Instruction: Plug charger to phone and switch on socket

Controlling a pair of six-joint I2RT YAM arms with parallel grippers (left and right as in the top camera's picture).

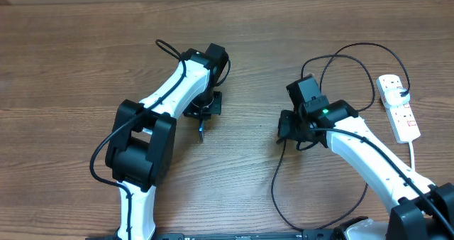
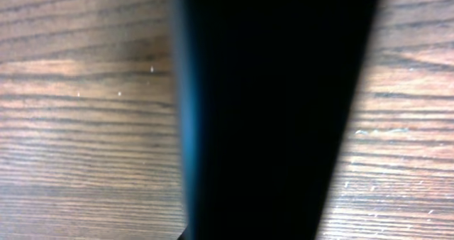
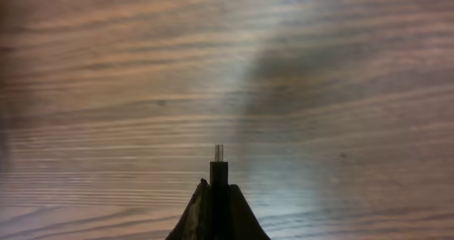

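My right gripper keeps holding the charger's connector tip for now. It hangs above the wood, apart from its shadow, so if I opened now, it would drop.
My left gripper (image 1: 202, 119) is shut on the phone (image 1: 201, 133), which it holds on edge just above the wood. In the left wrist view the phone (image 2: 269, 112) fills the middle as a dark slab with a blue-teal left edge. To the right, my right gripper (image 1: 284, 130) is shut on the charger's connector tip (image 3: 218, 162), whose small metal end pokes out beyond the fingers (image 3: 241, 215). A gap of bare table separates tip and phone. The charger cable (image 1: 273, 190) loops back from there to its black plug (image 1: 404, 93) in the white socket (image 1: 399, 112) at the far right.
The wooden table (image 1: 71, 55) carries both arms. The socket's thick white cord (image 1: 413, 155) runs toward the front right, beside the right arm (image 1: 369, 155). The left arm (image 1: 142, 140) stretches from the front edge to mid-table.
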